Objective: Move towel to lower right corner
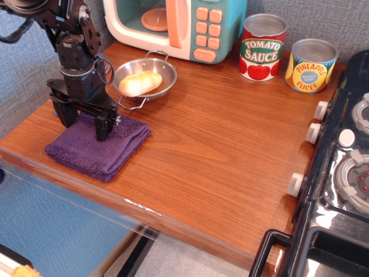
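Observation:
The gripper slides the towel over the table next, with its open fingers pressed down on it, to move the towel to the table corner beside the stove.
The dark purple towel (pixel 98 147) lies folded near the front left edge of the reddish-brown wood tabletop (pixel 219 138). My black gripper (pixel 84 124) is open and stands straight down over the towel's back half. One finger (pixel 103 127) rests on the cloth and the other sits at its left back edge. Nothing is gripped. The lower right corner (pixel 253 225) of the tabletop is bare wood beside the black toy stove (pixel 340 173).
A small steel bowl (pixel 144 79) with a bread roll sits just behind and right of the gripper. A toy microwave (pixel 179 26) stands at the back. A tomato sauce can (pixel 263 46) and a pineapple slices can (pixel 311 64) stand at the back right.

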